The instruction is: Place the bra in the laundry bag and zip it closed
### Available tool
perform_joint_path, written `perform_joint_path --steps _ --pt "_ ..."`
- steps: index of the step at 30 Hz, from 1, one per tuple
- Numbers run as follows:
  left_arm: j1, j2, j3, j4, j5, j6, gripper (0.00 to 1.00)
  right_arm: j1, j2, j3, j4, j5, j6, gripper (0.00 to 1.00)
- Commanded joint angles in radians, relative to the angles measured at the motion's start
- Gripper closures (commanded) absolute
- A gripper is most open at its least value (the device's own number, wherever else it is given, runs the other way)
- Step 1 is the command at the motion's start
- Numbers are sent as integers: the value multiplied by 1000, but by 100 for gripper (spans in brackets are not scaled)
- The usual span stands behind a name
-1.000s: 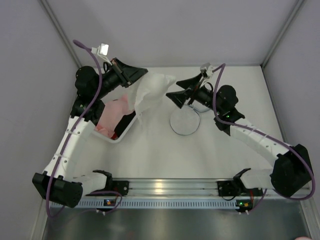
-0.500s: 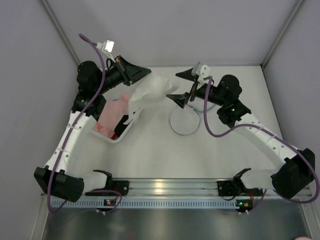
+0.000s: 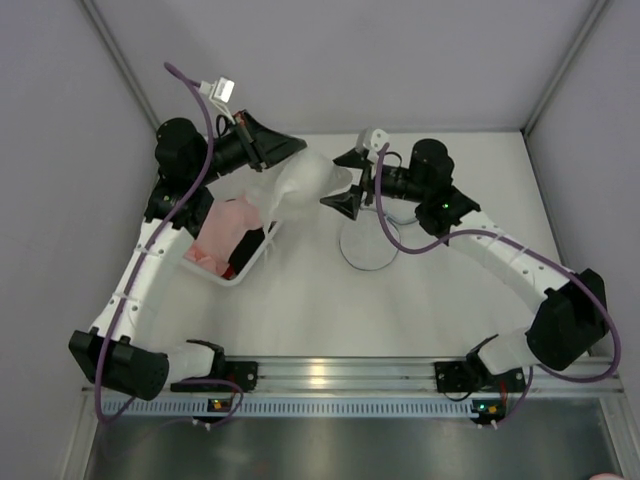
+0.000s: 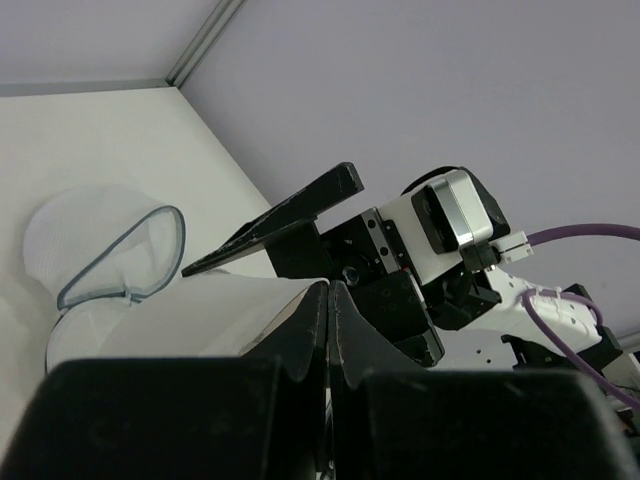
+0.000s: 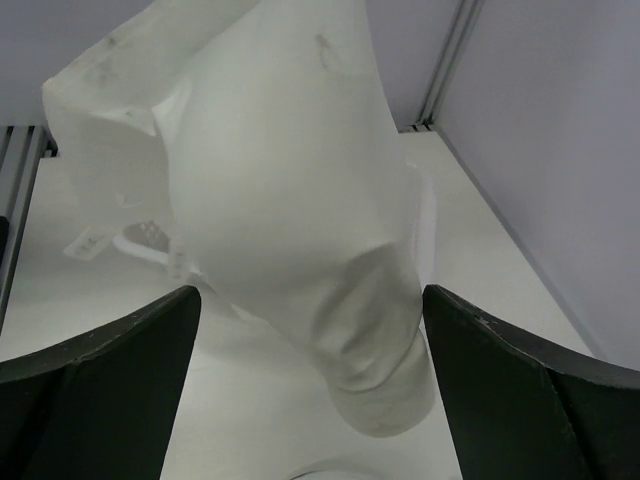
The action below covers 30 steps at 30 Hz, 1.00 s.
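Observation:
My right gripper is open, with the low end of the bra's cup between its fingers, so it would hold the cup if it closed now.
The white bra (image 3: pixel 303 185) hangs in the air from my left gripper (image 3: pixel 286 151), which is shut on its upper edge. In the left wrist view the jaws (image 4: pixel 330 290) are pressed together on the white fabric (image 4: pixel 180 320). My right gripper (image 3: pixel 346 181) is open, level with the bra's right end. In the right wrist view (image 5: pixel 310 300) the bra's hanging cup (image 5: pixel 290 190) sits between the wide-apart fingers, not touching them. The round mesh laundry bag (image 3: pixel 368 245) lies on the table below the right gripper and also shows in the left wrist view (image 4: pixel 110 250).
A clear plastic bin (image 3: pixel 250 268) stands on the left under the left arm, holding a pink cloth (image 3: pixel 225 222) and a black-and-red item (image 3: pixel 243 250). Grey walls close in the table on three sides.
My right gripper has turned at the bra's right end, jaws still open. My left gripper has held the bra, shifting it slightly right.

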State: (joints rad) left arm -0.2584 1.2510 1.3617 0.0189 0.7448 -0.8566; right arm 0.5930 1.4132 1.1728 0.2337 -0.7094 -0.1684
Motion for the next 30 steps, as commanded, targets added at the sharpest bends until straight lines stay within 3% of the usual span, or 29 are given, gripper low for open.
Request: perform_joint_path --steps 1,8,11,14,17,19,20,21,24,25,28,30 --pt "-7 -2 54 33 42 27 100 13 6 90 -23 -13 -43 8" --pt "-8 -1 53 33 47 31 100 19 -11 73 -27 -10 -40 59" --pt "-7 -1 53 33 38 42 100 21 -29 71 -66 8 -60 100" --pt "-8 -1 62 6 7 74 100 22 -59 61 -88 31 -63 100" --pt "-7 -5 103 -129 -96 200 95 25 -100 39 -96 68 -42 100" --pt "-7 -16 135 -226 -169 332 79 24 -132 44 -134 125 0 100" --pt "-7 -25 137 -250 -198 411 66 24 -140 57 -155 142 29 100" --pt "-7 -47 139 -284 -276 447 43 24 -155 62 -195 174 49 100" --pt "-7 -105 97 -295 -428 556 16 24 -180 80 -250 238 144 100" --pt "-8 -113 76 -297 -470 570 1 24 -186 80 -266 254 164 100" --pt "-8 -114 63 -321 -573 576 1 24 -194 105 -353 335 257 100" --pt "-8 -99 62 -333 -619 544 1 28 -194 140 -420 477 273 100"
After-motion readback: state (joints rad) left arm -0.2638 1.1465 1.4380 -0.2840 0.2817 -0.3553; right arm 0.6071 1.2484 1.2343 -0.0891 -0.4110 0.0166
